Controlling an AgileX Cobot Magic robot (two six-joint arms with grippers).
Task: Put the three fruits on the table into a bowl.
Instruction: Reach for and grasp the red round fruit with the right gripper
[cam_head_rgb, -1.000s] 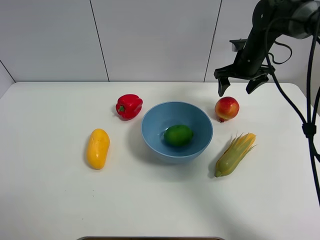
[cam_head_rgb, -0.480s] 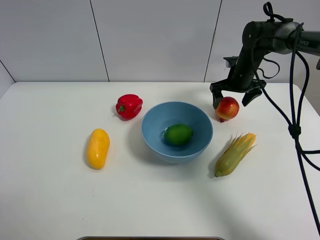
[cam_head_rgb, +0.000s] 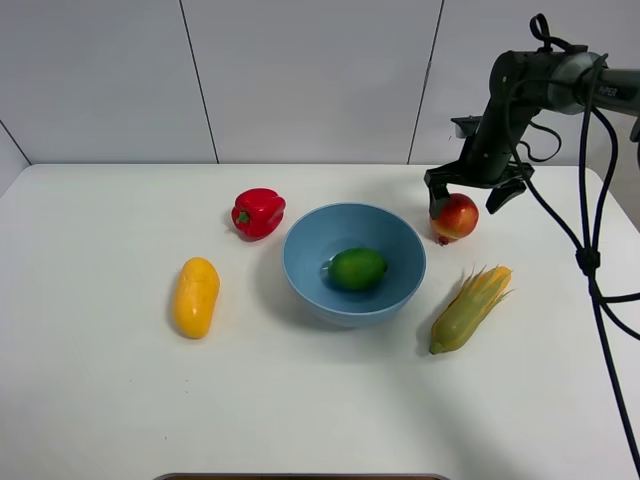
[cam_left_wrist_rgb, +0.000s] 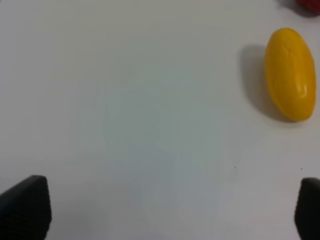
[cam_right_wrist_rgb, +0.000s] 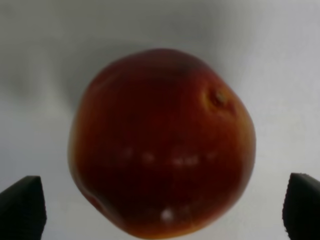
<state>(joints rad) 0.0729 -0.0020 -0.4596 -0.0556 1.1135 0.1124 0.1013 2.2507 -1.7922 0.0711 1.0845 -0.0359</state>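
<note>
The whole red fruit (cam_right_wrist_rgb: 162, 145) shows below my fingers, so it is too early to close. My right gripper comes down, then closes on the fruit.
The red-and-yellow apple-like fruit (cam_head_rgb: 454, 218) sits on the white table (cam_head_rgb: 100, 400) to the right of the light-blue bowl (cam_head_rgb: 300, 262). My right gripper (cam_head_rgb: 468, 200) hangs open just over it, one finger on each side. In the right wrist view the fruit (cam_right_wrist_rgb: 162, 142) fills the space between the wide-apart fingertips (cam_right_wrist_rgb: 22, 206) of the right gripper (cam_right_wrist_rgb: 162, 207). The green lime (cam_head_rgb: 357, 269) lies inside the bowl. The yellow-orange mango (cam_head_rgb: 196, 296) lies to the bowl's left. My left gripper (cam_left_wrist_rgb: 167, 210) is open over bare table, with the mango (cam_left_wrist_rgb: 290, 74) off to one side.
A red bell pepper (cam_head_rgb: 258, 211) stands behind the bowl on its left. A corn cob with husk (cam_head_rgb: 470, 307) lies in front of the apple-like fruit, right of the bowl. The right arm's cables (cam_head_rgb: 590, 250) hang along the right edge.
My right gripper has come down and slightly left from above onto the apple-like fruit, its jaws staying wide open. The fruits and the bowl have not moved.
</note>
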